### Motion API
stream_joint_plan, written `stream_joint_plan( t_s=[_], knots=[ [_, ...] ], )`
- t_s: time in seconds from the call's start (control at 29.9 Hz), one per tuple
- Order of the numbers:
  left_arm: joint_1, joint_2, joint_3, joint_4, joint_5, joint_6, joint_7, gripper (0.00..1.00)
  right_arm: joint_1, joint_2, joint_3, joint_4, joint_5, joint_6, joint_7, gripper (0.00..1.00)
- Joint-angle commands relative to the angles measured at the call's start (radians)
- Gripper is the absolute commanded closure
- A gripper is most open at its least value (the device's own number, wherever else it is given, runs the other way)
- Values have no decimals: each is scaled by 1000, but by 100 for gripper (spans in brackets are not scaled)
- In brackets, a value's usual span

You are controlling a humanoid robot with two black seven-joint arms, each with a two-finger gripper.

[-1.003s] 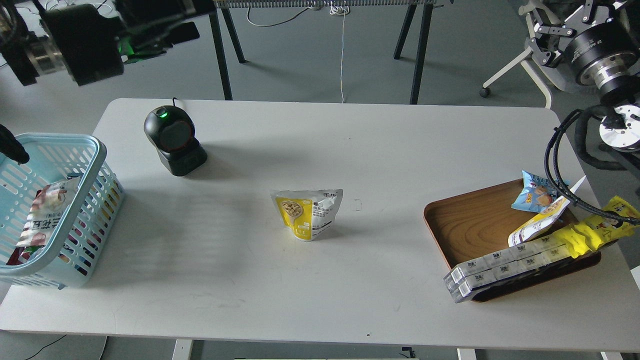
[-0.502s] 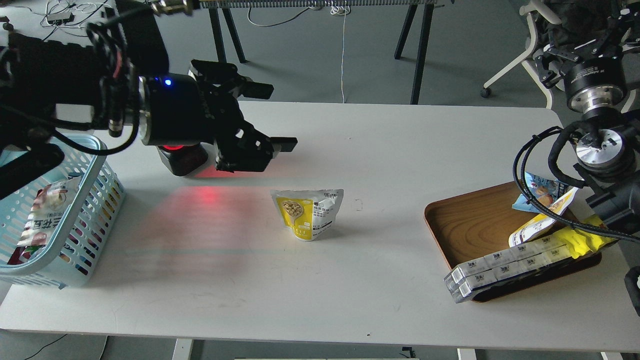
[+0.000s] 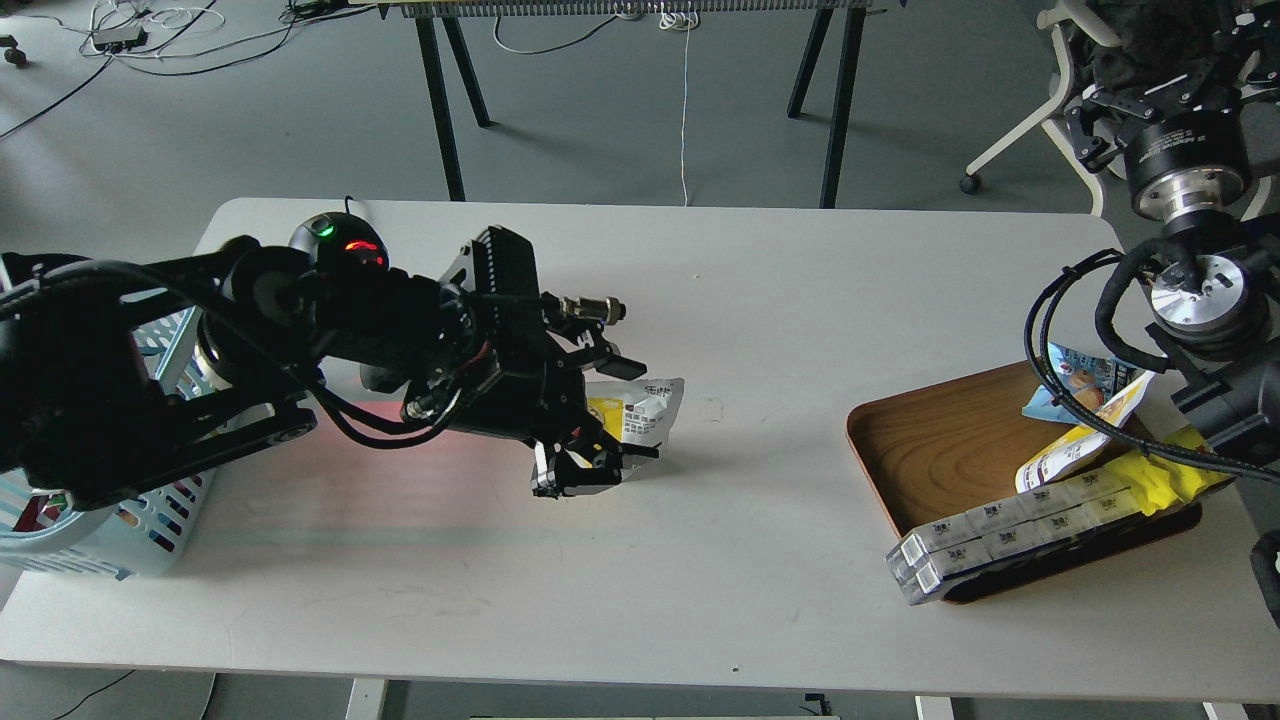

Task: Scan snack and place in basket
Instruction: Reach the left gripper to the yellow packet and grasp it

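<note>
The pouch's printed body should stay free to face the scanner (image 3: 339, 240), so next my left gripper should grip the pouch by its left side (image 3: 618, 388).
The snack (image 3: 648, 408), a yellow and white pouch, stands at the middle of the white table (image 3: 760, 300). My left arm reaches across from the left and covers the pouch's left half. My left gripper (image 3: 598, 422) is open and straddles the pouch, with one finger at its far side and one at its near side. The light blue basket (image 3: 120, 550) stands at the table's left edge, mostly hidden behind my left arm. My right gripper (image 3: 1110, 110) is raised off the table at the far right; its open black fingers point away from the table.
A black barcode scanner (image 3: 338, 235) with green and red lights stands behind my left arm. A brown wooden tray (image 3: 940, 440) at the right holds a blue packet (image 3: 1068, 385), a long yellow pack (image 3: 1165, 478) and white boxes (image 3: 1000, 540).
My left arm has swung down and to the right, from above the scanner to the pouch, and its fingers now straddle the pouch. The right arm has moved down and to the left, towards the tray.
</note>
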Motion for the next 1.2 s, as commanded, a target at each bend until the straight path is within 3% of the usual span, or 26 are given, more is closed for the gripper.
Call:
stream_joint_plan(
  t_s=[0.0, 0.27, 0.43, 0.7, 0.94, 1.17],
  knots=[
    [-2, -42, 18, 76, 0, 0, 1, 29, -5, 0, 10, 34, 0, 0, 1, 3],
    [-6, -12, 2, 35, 0, 0, -6, 28, -5, -17, 7, 100, -3, 2, 6, 3],
    [-6, 49, -4, -25, 0, 0, -36, 27, -5, -17, 7, 100, -4, 2, 4, 3],
    [-6, 66, -111, -22, 0, 0, -38, 26, -7, -32, 6, 100, -6, 3, 4, 3],
    [14, 42, -87, 18, 0, 0, -25, 26, -7, -32, 7, 100, -6, 3, 4, 3],
    [31, -46, -82, 144, 0, 0, -24, 28, -7, -41, 7, 100, -7, 3, 4, 3]
  ],
)
